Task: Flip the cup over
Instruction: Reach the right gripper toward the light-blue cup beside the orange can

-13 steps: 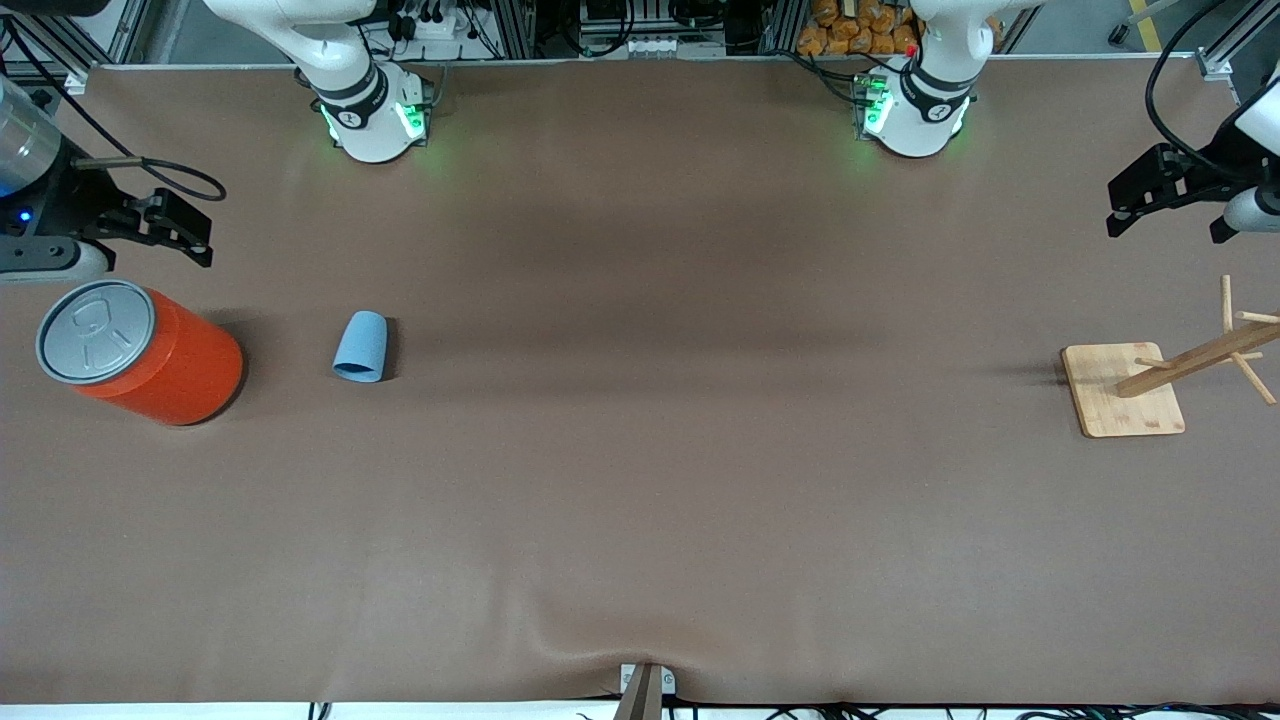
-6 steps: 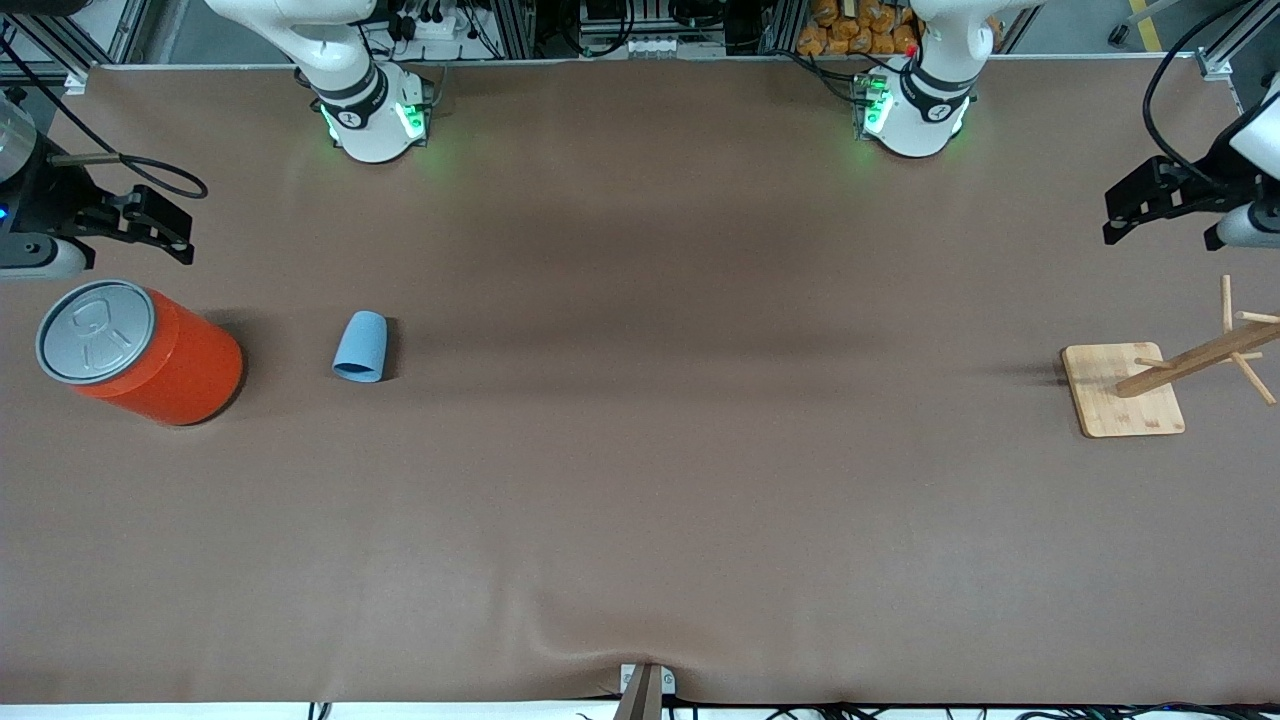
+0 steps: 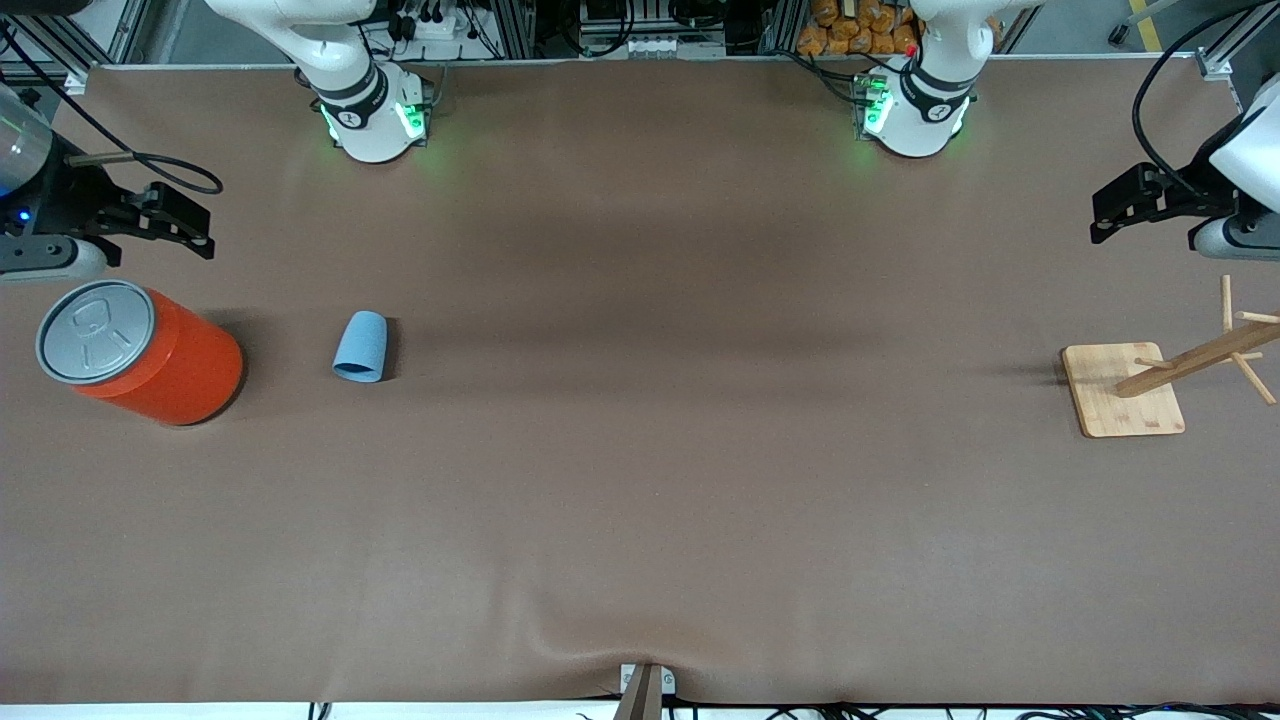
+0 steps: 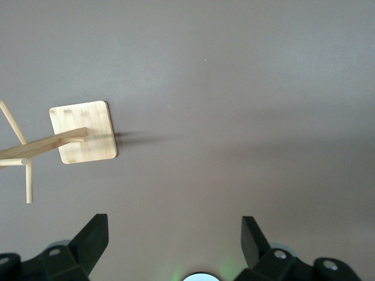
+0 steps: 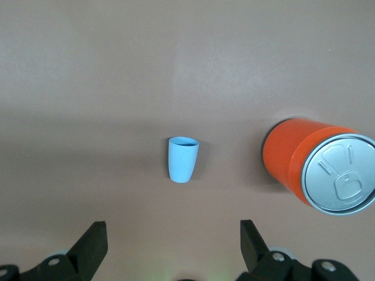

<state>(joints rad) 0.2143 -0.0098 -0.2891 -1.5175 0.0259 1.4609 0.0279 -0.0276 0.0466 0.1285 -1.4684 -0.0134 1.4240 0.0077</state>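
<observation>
The light-blue cup's open rim (image 3: pixel 357 373) (image 5: pixel 184 141) needs to stay free for the flip, so the right gripper should next grab the cup's side near its base.
The light-blue cup (image 3: pixel 360 346) looks to lie on its side on the brown table, its wider rim end toward the front camera. It also shows in the right wrist view (image 5: pixel 183 159), apart from the fingers. My right gripper (image 3: pixel 188 222) is open and empty, in the air over the table at the right arm's end, close to the orange can and well clear of the cup. In its own view the right gripper (image 5: pixel 173 237) holds nothing. My left gripper (image 3: pixel 1103 214) is open and empty over the left arm's end; in its own view the left gripper (image 4: pixel 174 234) holds nothing.
A large orange can with a grey top (image 3: pixel 140 350) stands beside the cup, toward the right arm's end; it also shows in the right wrist view (image 5: pixel 319 172). A wooden peg rack on a square base (image 3: pixel 1122 390) stands at the left arm's end, and in the left wrist view (image 4: pixel 82 140).
The right gripper drifted outward, then back a little toward the table's middle. The left gripper shifted slightly toward the table's middle. The cup has not moved.
</observation>
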